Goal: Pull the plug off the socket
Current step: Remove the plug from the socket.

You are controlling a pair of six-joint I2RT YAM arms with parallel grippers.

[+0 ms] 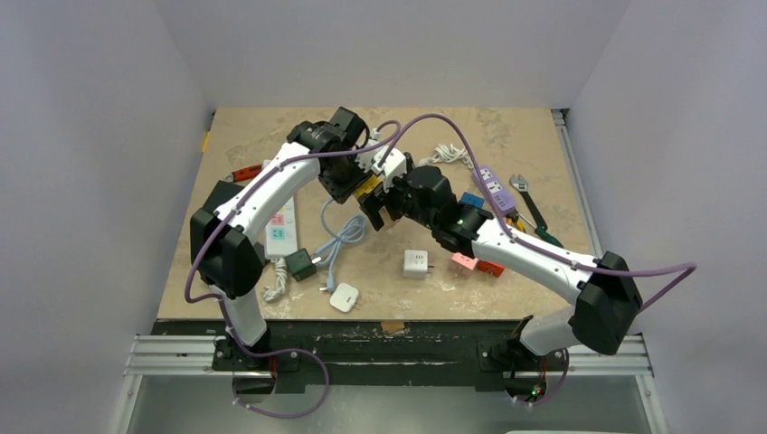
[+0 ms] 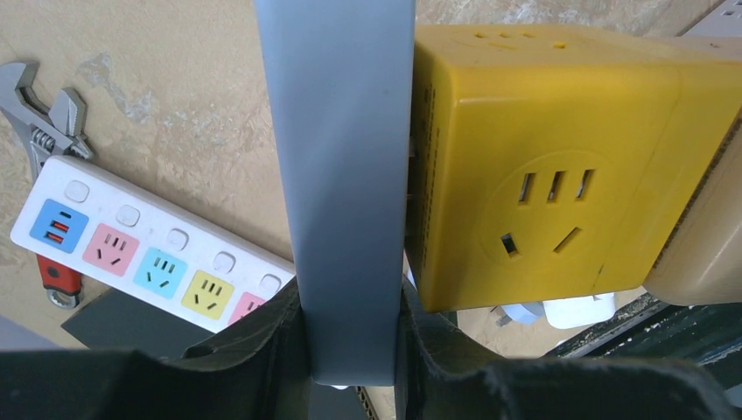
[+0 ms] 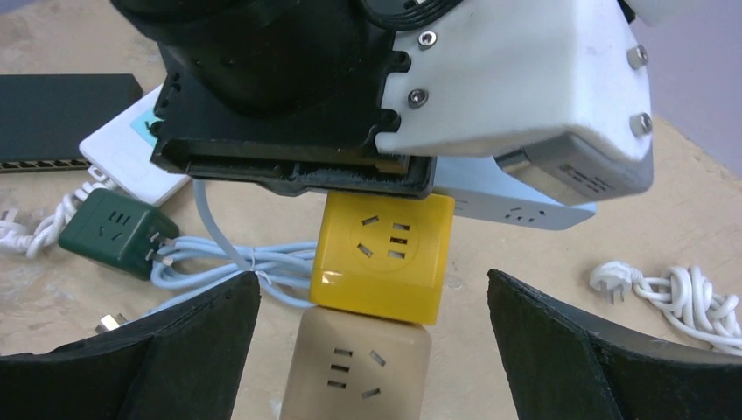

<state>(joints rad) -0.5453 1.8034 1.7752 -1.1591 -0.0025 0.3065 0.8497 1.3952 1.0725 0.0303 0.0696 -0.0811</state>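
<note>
My right gripper grabs the yellow cube adapter (image 2: pixel 567 179) across its opposite sides next, past the beige cube adapter, to pull the yellow cube adapter's plug off the socket strip (image 2: pixel 337 131).
My left gripper (image 1: pixel 346 183) is shut on a grey-blue socket strip (image 2: pixel 337 131), which stands between its jaws in the left wrist view. A yellow cube adapter (image 2: pixel 551 157) sits against the strip's side, and a beige cube adapter (image 3: pixel 359 367) is stuck onto the yellow cube (image 3: pixel 385 254). The stack is held above the table. My right gripper (image 3: pixel 376 350) is open. Its black fingers (image 3: pixel 175 350) stand wide on either side of the beige cube and do not touch it. In the top view the right gripper (image 1: pixel 384 210) meets the left one mid-table.
A white power strip (image 1: pixel 282 228) with coloured sockets, a green adapter (image 1: pixel 301 264) and a light blue cable (image 1: pixel 339 240) lie on the left. A white adapter (image 1: pixel 416 264) and a white charger (image 1: pixel 345 297) lie in front. A purple strip (image 1: pixel 493 188), a wrench (image 1: pixel 525 199) and a white cord (image 3: pixel 682 289) lie on the right.
</note>
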